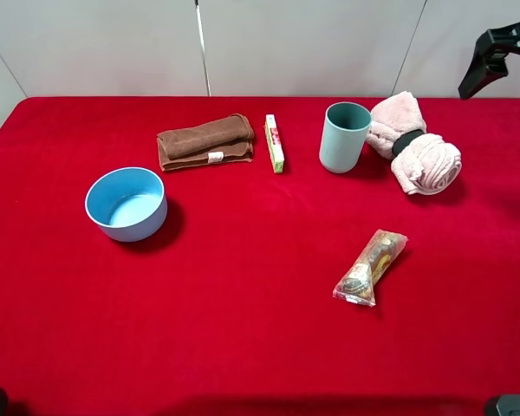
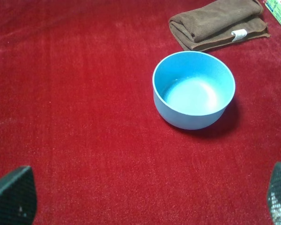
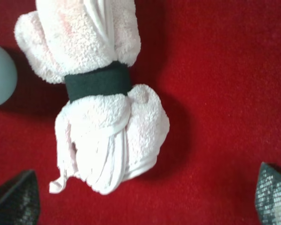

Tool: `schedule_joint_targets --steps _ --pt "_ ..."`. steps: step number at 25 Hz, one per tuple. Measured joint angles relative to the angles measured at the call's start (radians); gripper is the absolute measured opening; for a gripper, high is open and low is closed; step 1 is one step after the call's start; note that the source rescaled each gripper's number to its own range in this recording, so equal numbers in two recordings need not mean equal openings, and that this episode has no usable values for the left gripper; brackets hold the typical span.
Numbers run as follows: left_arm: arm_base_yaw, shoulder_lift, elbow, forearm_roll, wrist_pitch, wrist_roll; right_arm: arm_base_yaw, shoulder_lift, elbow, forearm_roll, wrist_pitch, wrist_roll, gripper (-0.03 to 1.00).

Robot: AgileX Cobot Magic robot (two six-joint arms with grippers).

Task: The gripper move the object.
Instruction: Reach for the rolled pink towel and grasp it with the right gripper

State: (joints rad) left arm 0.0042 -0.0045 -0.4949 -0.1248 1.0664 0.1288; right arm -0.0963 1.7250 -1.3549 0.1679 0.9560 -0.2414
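Note:
I should next use my right gripper to grab the pink rolled towel by its black band (image 3: 98, 81), between the towel's rolled ends, to move it.
Which object the task means is not shown. A pink rolled towel with a black band (image 1: 413, 143) lies at the back right; in the right wrist view (image 3: 103, 108) it lies between the wide-apart fingertips (image 3: 14, 199) of my right gripper (image 3: 143, 201), which is open, empty and above it. A part of the right arm (image 1: 498, 48) shows at the top right. A blue bowl (image 1: 126, 204) stands at the left. In the left wrist view the bowl (image 2: 193, 89) is ahead of my left gripper (image 2: 145, 201), which is open and empty.
A folded brown towel (image 1: 205, 141), a narrow green and white box (image 1: 275, 143) and a teal cup (image 1: 344, 137) stand along the back of the red cloth-covered table (image 1: 243, 329). A clear snack packet (image 1: 371, 267) lies right of the middle.

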Motion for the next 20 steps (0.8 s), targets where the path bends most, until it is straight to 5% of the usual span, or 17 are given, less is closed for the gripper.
schedule_joint_targets --steps 7,20 --pt "0.0 0.0 0.0 0.001 0.0 0.0 0.008 0.122 -0.105 0.066 0.004 -0.052 1.0" --pt "0.0 0.0 0.0 0.001 0.0 0.0 0.129 0.345 -0.185 0.041 0.006 -0.067 1.0"
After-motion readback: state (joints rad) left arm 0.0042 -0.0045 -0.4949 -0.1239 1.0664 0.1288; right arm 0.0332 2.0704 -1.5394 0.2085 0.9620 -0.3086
